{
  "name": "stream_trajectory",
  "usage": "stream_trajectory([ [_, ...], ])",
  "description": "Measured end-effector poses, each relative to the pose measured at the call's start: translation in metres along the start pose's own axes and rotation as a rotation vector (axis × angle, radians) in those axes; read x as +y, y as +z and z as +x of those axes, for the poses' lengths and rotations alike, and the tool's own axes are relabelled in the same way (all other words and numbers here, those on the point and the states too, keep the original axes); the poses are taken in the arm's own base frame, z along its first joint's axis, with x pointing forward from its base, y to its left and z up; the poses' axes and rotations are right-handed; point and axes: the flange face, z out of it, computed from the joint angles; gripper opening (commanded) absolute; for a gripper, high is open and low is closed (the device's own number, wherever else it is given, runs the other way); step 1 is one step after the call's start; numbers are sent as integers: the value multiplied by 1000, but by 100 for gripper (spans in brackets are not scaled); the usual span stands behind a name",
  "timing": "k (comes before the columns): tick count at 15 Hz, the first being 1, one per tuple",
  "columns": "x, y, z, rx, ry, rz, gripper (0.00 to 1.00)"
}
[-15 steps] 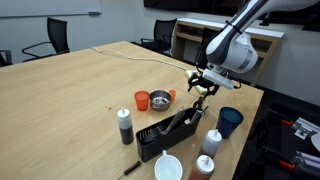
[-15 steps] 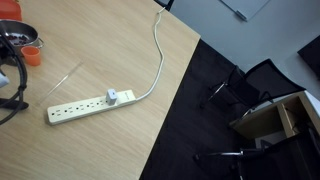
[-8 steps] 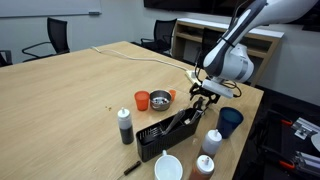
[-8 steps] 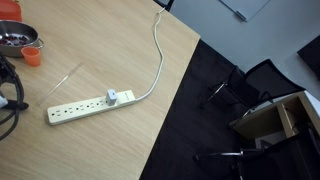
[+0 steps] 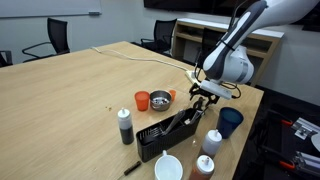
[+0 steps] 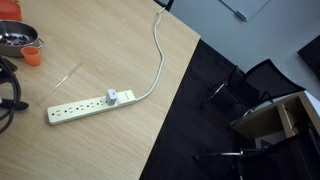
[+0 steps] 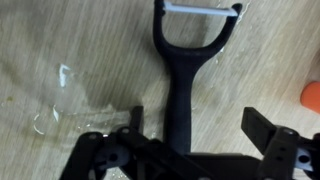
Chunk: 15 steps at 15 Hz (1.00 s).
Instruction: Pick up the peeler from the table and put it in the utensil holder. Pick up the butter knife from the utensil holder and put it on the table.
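Note:
The robot's gripper needs to put the peeler in the utensil holder next, so it should grab the peeler across its black handle [image 7: 178, 105] and leave the Y-shaped head free.
In the wrist view the peeler [image 7: 181, 80] lies flat on the light-wood table [image 7: 60, 40]. It has a black handle and a Y-shaped head with a pale blade at the top. My gripper [image 7: 198, 126] is open and low over it, with the handle between the fingers and closer to the left one. In an exterior view the gripper [image 5: 203, 96] hangs just behind the black slotted utensil holder [image 5: 166, 137]. Silvery metal utensils [image 5: 186, 117] stick out of the holder; I cannot pick out the butter knife among them.
An orange cup [image 5: 142, 100], a metal bowl [image 5: 160, 99] and a white bottle [image 5: 125, 125] with dark contents stand near the holder, with a white cup [image 5: 168, 167], a dark blue cup [image 5: 230, 121] and more white bottles [image 5: 212, 142]. A power strip [image 6: 85, 107] with a cable lies farther along the table.
The gripper has come down toward the table beside the holder over the last second. It has barely moved in the last half second.

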Motion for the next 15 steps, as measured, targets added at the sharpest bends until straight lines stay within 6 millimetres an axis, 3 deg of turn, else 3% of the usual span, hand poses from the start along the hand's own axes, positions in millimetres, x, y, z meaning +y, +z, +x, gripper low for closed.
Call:
stream_trajectory([
  [8,-12,8,-3,-30,-59,-192,98],
  [9,-15,10,-3,-38,-72,-228,74],
  [11,-22,12,-4,-42,-88,-271,69],
  [15,-38,8,-4,-46,-104,-287,40],
])
